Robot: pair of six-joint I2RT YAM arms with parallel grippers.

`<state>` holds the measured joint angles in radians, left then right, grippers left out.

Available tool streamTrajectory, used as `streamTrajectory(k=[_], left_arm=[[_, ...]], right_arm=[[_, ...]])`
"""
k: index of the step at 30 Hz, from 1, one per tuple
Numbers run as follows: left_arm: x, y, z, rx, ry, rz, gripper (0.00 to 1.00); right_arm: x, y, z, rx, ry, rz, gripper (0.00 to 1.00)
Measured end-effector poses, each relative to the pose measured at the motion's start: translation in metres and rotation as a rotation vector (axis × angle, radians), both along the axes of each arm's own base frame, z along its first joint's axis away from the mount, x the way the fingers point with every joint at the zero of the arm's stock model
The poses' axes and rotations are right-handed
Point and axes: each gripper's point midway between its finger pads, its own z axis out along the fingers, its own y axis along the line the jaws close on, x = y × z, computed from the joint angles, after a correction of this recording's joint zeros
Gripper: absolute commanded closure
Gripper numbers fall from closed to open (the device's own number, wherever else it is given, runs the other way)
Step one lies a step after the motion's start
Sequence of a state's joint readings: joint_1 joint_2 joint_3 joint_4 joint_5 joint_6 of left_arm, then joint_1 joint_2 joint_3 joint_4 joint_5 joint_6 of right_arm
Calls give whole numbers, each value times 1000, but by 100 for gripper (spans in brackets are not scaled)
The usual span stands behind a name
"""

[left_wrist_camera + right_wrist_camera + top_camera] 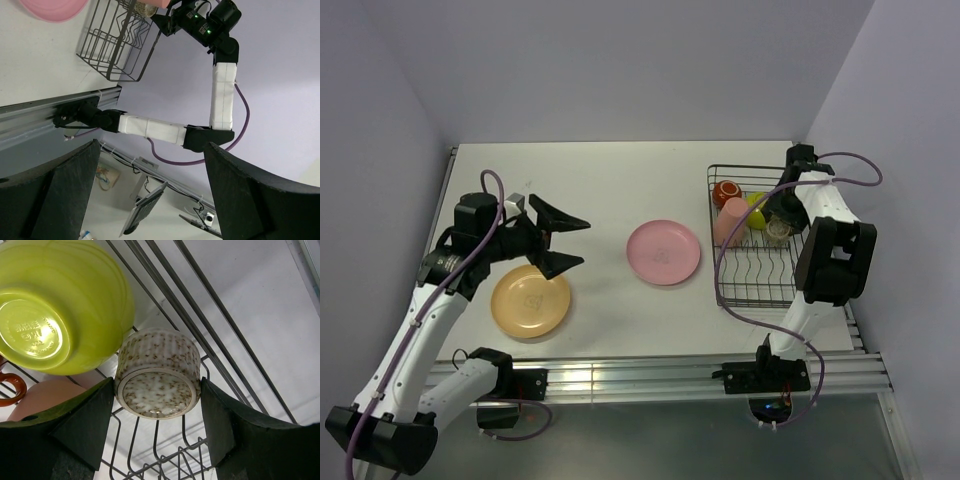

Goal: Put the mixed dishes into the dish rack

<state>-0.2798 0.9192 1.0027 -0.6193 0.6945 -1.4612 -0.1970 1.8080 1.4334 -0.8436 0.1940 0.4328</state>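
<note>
My right gripper needs to open: the cup has rack wires under it, so it would rest upside-down in the rack beside the bowl.
The black wire dish rack (760, 285) stands at the right. In it are the dark red-brown mug (726, 192), the salmon tumbler (731, 222), the lime-green bowl (757, 208) and the small speckled grey-beige cup (778, 231). My right gripper (783, 214) reaches into the rack. In the right wrist view its fingers press both sides of the upside-down cup (157, 365), next to the bowl (55, 305). The pink plate (663, 252) lies mid-table. The pale orange plate (530, 301) lies at the left. My left gripper (560, 241) is open and empty above its far edge.
The left wrist view looks across at the rack (115, 45), the pink plate's edge (50, 7) and the right arm (222, 85). The tumbler (45, 395) and the mug handle (12, 387) lie close to my right gripper's left finger. Rack wires (156, 438) run under the cup.
</note>
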Motion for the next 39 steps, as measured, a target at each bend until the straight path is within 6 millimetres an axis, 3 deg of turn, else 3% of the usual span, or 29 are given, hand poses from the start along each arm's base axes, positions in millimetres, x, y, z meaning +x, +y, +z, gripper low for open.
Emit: streamTrajectory(k=[6,9,19,22,25,28,31,33,36,39], left_arm=[[-4,1,3,-6,-15,1,9],[-5,1,2,-5,-13,1,9],[-8,1,-9,2,23,-7,10],[-8,1,-13,11,24,-19,10],[-4,1,-24,50,45,-35,10],[5,2,-37,116,56,-44,10],[12,6,-54,191,54,-49,11],[13,8,-64,224,54,-59,13],[13,10,-80,257,68,-69,15],[13,9,-98,300,99,-85,15]], right_arm=[[1,0,-2,-2,-1,4,33],[2,-1,-2,-2,-4,5,15],[3,-1,11,-10,-37,7,7],[1,1,29,-16,-77,10,7],[-4,12,59,-23,-141,28,8],[-5,43,105,-12,-250,98,9],[-14,106,155,40,-398,260,10],[-36,154,183,111,-485,383,11],[-85,198,196,223,-542,511,12],[-136,215,176,306,-493,580,14]])
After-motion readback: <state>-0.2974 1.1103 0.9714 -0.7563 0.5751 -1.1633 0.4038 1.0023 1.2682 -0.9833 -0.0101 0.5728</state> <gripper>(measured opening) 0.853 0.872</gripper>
